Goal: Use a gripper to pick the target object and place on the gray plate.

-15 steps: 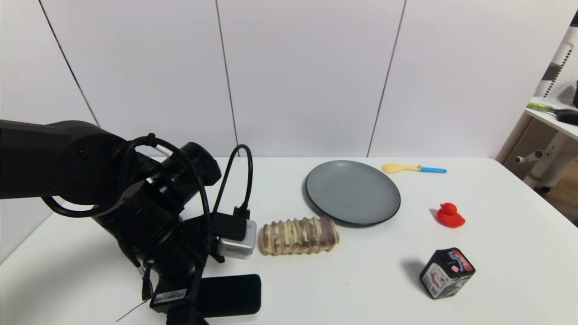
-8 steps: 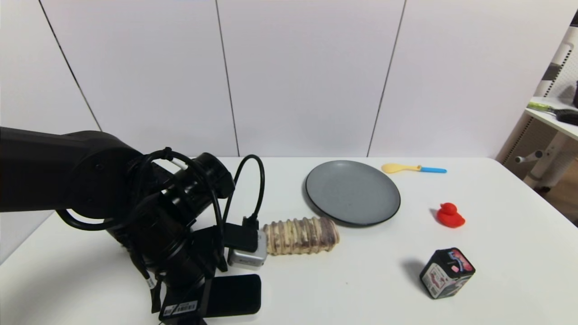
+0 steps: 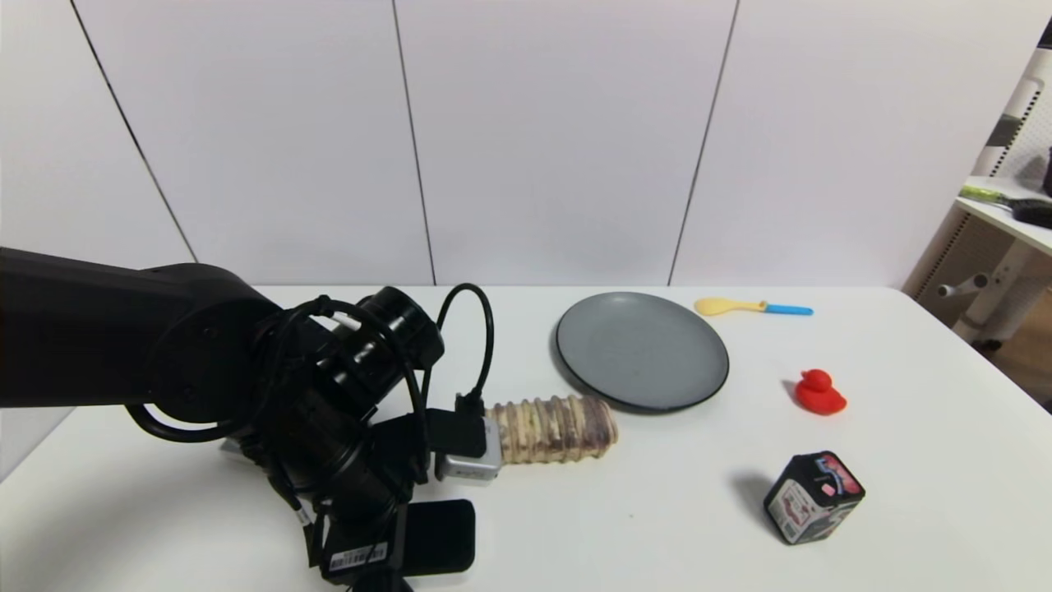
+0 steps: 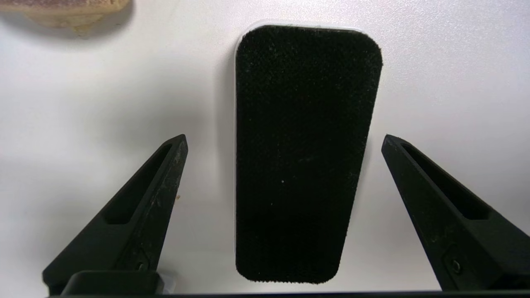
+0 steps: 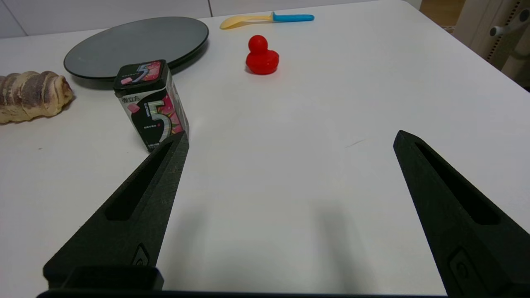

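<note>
The block is long, so my left gripper next has to grab it by its long sides near the middle of the block, where the block is narrow enough.
The target object [image 3: 444, 534] is a flat black felt-topped block on a white base, lying at the table's front left. In the left wrist view it [image 4: 304, 153] lies lengthwise between my fingers. My left gripper [image 4: 285, 140] is open right above it, one finger on each long side, not touching it. In the head view the left gripper [image 3: 362, 547] covers the block's left part. The gray plate [image 3: 641, 349] sits empty at the back centre. My right gripper [image 5: 290, 136] is open and empty, low over bare table at the front right.
A ribbed bread roll [image 3: 559, 427] lies between the left wrist and the plate. A black printed box [image 3: 814, 496], a red duck [image 3: 819, 393] and a yellow spoon with a blue handle [image 3: 752, 307] lie to the right.
My left arm has moved right and downward over the black block. Its wrist module now hides the bread roll's left end. Nothing else moved.
</note>
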{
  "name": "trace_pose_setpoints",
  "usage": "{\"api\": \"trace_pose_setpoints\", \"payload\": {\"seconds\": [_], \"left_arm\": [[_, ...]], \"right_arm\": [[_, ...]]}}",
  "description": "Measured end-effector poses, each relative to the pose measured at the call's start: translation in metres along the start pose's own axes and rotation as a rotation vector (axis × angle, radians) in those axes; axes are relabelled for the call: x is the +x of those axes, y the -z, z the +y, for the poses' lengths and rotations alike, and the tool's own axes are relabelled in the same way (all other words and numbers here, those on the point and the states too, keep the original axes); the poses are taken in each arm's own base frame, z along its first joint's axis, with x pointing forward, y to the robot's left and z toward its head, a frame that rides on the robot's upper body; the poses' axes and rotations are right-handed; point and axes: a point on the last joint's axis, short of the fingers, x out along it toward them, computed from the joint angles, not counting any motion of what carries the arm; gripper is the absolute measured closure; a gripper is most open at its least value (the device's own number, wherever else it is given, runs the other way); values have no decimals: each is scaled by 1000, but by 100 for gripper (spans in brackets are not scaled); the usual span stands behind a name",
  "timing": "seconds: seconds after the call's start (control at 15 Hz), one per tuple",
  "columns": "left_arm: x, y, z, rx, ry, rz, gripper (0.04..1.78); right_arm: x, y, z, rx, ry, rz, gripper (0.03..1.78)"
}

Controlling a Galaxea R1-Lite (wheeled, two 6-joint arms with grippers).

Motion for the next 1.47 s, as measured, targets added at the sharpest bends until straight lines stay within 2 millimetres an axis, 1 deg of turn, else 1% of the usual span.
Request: {"api": "trace_pose_setpoints", "payload": {"seconds": [0.53,0.93,1.07,1.13,1.2,1.33,1.47], "left_arm": [[8,2,-1,-9,23,25,13],[10,3,0,-12,28,29,14],[11,3,0,-12,30,31,51],[11,3,0,-12,31,31,66],[11,2,0,-12,32,30,76],[11,2,0,-12,32,30,81],[12,2,0,-12,33,30,81]], "right_arm": [[0,0,0,0,-1,0,10],[0,0,0,0,-1,0,10],[0,0,0,0,-1,0,10],[0,0,0,0,-1,0,10],[0,0,0,0,-1,0,10],[0,0,0,0,-1,0,10],[0,0,0,0,-1,0,10]]}}
